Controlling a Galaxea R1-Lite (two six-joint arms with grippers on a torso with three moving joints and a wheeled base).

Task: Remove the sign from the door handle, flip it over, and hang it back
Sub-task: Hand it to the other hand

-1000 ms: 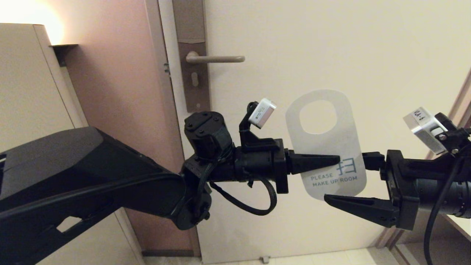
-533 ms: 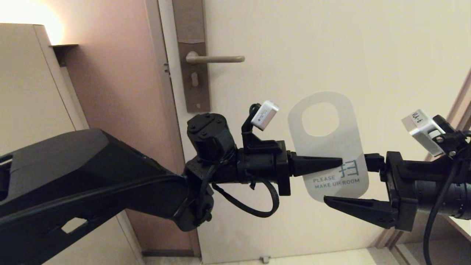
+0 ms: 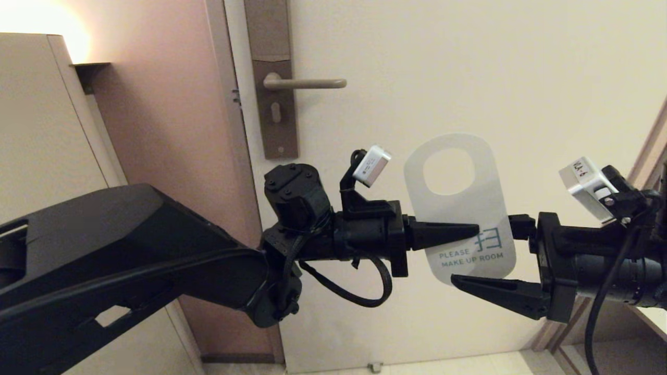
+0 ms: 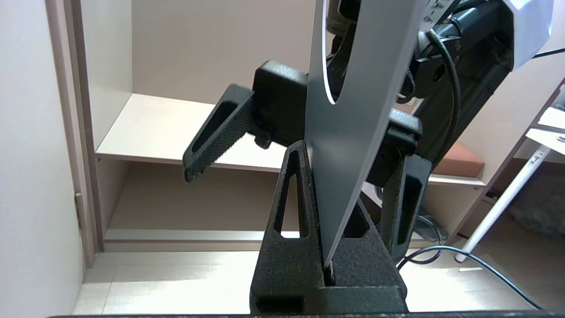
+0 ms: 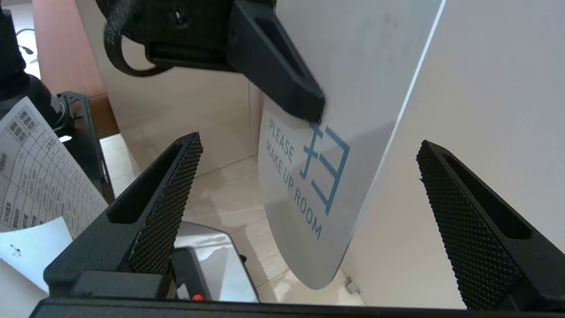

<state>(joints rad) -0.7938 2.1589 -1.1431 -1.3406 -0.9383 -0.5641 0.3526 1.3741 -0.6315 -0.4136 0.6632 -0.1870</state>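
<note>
The right gripper grabs the sign's edge [image 3: 510, 249] beside the text next, which keeps the sign's hole [image 3: 450, 171] free.
The sign [image 3: 458, 213] hangs in the air in front of the door, well below and right of the door handle [image 3: 307, 83], which is bare. Its white side with teal "PLEASE MAKE UP ROOM" text faces me. My left gripper [image 3: 477, 229] is shut on the sign's left edge, which sits edge-on between its fingers in the left wrist view [image 4: 324, 198]. My right gripper [image 3: 484, 255] is open around the sign's lower right part, one finger in front of it and one behind, without touching. In the right wrist view the sign [image 5: 353, 88] stands between the spread fingers [image 5: 167, 198].
The brown backplate [image 3: 276, 114] holds the handle near the door's left edge. A beige cabinet [image 3: 41, 130] stands at the left. Shelving [image 3: 646, 312] lies at the lower right behind my right arm. A small door stop [image 3: 374, 367] sits on the floor.
The sign, held in my left gripper, has dropped slightly. My right gripper has shifted a little left, further around the sign, still open.
</note>
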